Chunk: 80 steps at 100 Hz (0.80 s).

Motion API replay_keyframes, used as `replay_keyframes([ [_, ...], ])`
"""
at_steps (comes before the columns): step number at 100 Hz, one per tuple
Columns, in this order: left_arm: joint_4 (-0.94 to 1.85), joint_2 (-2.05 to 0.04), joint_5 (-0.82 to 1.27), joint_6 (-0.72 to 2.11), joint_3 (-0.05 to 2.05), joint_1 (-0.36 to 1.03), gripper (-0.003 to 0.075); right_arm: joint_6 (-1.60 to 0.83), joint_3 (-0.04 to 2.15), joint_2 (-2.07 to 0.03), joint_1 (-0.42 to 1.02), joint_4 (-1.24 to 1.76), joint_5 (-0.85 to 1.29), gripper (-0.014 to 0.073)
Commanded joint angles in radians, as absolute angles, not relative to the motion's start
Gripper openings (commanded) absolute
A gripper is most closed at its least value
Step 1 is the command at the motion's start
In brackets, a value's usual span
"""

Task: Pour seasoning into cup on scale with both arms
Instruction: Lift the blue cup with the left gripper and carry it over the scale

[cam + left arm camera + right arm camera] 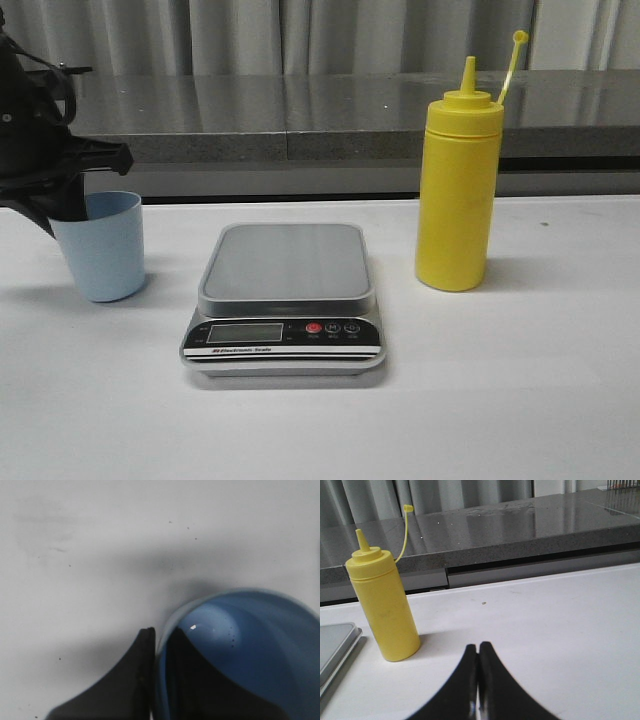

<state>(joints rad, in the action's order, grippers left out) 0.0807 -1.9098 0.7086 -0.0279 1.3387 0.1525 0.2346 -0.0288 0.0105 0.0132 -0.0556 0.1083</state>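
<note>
My left gripper moves the pale blue cup onto the scale's empty platform and only then releases it, since the cup stands beside the platform.
The pale blue cup [100,250] is held tilted just off the white table, left of the scale [285,265]. My left gripper [70,205] is shut on the cup's wall at the rim. In the left wrist view the gripper [159,642] has one finger [135,675] outside the cup [250,630] and the other inside it. The cup looks empty. The yellow seasoning bottle [458,190] stands upright right of the scale, its cap strap off the nozzle. My right gripper [478,647] is shut and empty, well above the table, with the bottle [385,610] some way off; it is out of the front view.
The scale's platform is bare, and its black panel with LCD and red button [313,327] faces the table's front. A corner of the scale [335,640] shows beside the bottle in the right wrist view. A dark stone ledge [330,120] runs along the back.
</note>
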Motion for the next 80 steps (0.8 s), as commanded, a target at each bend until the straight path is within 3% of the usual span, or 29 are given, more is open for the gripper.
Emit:
replay_keyframes([
  [1,0.088,-1.858,0.673,-0.027,1.374,0.158,-0.002,0.229,-0.01,0.031,0.008,-0.063,0.034,-0.0069],
  [29,0.095,-1.829,0.765,-0.027,1.54,0.192,-0.002,0.229,-0.01,0.031,0.008,-0.063,0.034,-0.0069],
  [80,0.095,-1.858,0.806,-0.025,1.666,0.455,-0.002,0.229,-0.01,0.031,0.008,-0.063,0.034,-0.0069],
])
